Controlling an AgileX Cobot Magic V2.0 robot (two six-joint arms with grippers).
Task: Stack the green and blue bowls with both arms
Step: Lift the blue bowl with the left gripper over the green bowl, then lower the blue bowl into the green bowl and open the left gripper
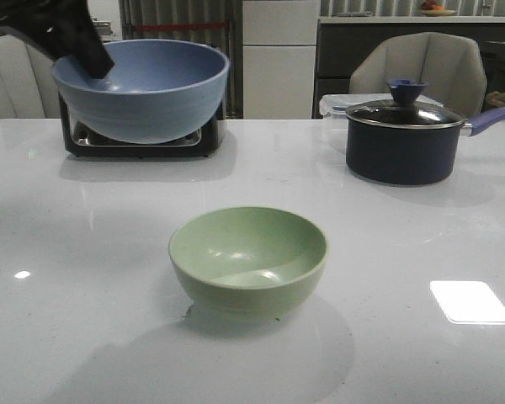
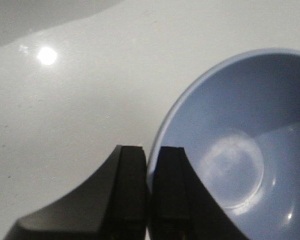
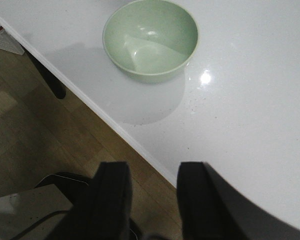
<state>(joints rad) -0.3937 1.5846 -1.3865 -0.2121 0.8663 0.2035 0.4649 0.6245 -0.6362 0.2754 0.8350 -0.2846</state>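
Observation:
The blue bowl's base [image 1: 135,139] is high above the green bowl [image 1: 248,259] and off to its side, so it would miss if I opened my left gripper now. I need to first move the blue bowl about 8 cm across, over the green bowl, and lower it about 13 cm.
The dusty blue bowl [image 1: 143,88] hangs in the air at the upper left of the front view, tilted, above the table. My left gripper [image 1: 97,63] is shut on its rim; in the left wrist view the rim of the blue bowl [image 2: 230,145] sits pinched between the two black fingers [image 2: 131,175]. The pale green bowl [image 1: 248,259] stands upright and empty on the white table, near the front middle. It also shows in the right wrist view [image 3: 151,39]. My right gripper [image 3: 152,172] is open and empty, over the table's edge and apart from the green bowl.
A dark lidded saucepan [image 1: 404,139] with a purple handle stands at the back right, a clear container behind it. A black and silver toaster [image 1: 143,139] sits at the back left behind the lifted bowl. The table edge [image 3: 115,127] and wooden floor show in the right wrist view.

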